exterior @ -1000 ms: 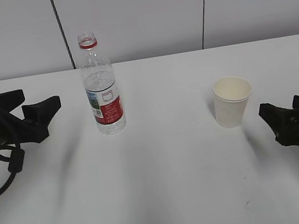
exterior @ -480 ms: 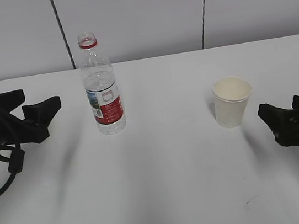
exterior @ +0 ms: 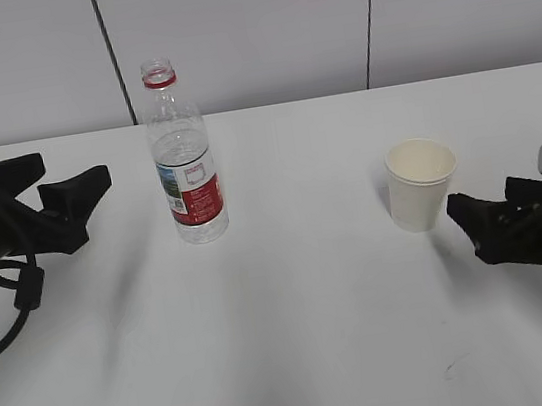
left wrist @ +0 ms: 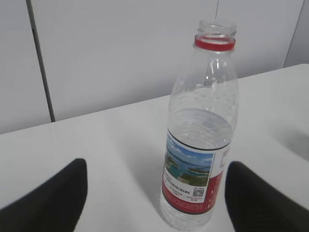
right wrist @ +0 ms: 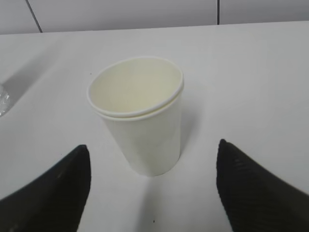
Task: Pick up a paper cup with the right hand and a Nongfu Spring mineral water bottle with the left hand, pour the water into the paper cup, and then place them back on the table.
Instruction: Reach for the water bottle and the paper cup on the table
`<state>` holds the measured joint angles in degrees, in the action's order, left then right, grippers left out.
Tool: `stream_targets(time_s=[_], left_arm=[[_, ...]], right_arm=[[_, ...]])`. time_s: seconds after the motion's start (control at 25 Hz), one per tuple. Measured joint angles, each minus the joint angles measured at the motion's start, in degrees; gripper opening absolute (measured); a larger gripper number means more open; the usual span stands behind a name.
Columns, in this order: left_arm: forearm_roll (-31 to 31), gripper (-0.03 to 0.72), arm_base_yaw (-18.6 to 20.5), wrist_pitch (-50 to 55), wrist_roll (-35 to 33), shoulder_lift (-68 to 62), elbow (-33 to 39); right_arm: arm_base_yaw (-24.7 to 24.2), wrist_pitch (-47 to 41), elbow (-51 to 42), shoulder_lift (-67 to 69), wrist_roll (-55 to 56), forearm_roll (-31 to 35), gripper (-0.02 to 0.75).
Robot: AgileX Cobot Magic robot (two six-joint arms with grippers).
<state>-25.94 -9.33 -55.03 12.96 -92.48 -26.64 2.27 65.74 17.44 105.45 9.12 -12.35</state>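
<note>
I will next hold the paper cup steady for the poured water, so I will grab it with my right gripper by its lower side point(exterior: 416, 210) point(right wrist: 150, 152).
The Nongfu Spring bottle point(exterior: 187, 164) stands upright and uncapped on the white table point(exterior: 296, 310), with clear water point(left wrist: 203, 128) up to just above its label. My left gripper point(exterior: 72, 168) is open, empty and level with the bottle, a short way to its left. In the left wrist view the bottle point(left wrist: 203, 145) stands ahead of the open left gripper point(left wrist: 155, 171), toward the right finger. The paper cup point(exterior: 420, 185) stands upright and empty, showing a doubled rim. My right gripper point(exterior: 480, 196) is open just right of it. In the right wrist view the cup point(right wrist: 140, 116) stands ahead of the right gripper point(right wrist: 152, 147).
A grey panelled wall point(exterior: 256, 23) rises behind the table's far edge. A small dark scratch mark point(exterior: 448, 370) lies on the table near the front right. Black cables point(exterior: 12, 300) hang from the left arm over the table's left side.
My right gripper has moved left, closer to the paper cup. My left gripper has barely shifted. The bottle and cup have not moved.
</note>
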Motion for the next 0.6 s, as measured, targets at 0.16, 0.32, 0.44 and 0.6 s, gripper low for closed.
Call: stream_targets(time_s=[0.16,0.32,0.44,0.6], left_arm=[[0.0,0.526,0.0,0.0,0.0,0.0,0.0],[-0.1,0.526,0.0,0.0,0.0,0.0,0.0],[-0.1,0.526,0.0,0.0,0.0,0.0,0.0],[-0.1,0.526,0.0,0.0,0.0,0.0,0.0]], right_arm=[[0.0,0.0,2.5,3.6,-1.2,-0.1,0.599],[0.0,0.0,3.8,5.8,-1.4,-0.1,0.589],[0.0,0.0,3.9,6.6,-1.5,-0.2,0.582],[0.0,0.0,3.9,7.4,-1.5,-0.3,0.577]])
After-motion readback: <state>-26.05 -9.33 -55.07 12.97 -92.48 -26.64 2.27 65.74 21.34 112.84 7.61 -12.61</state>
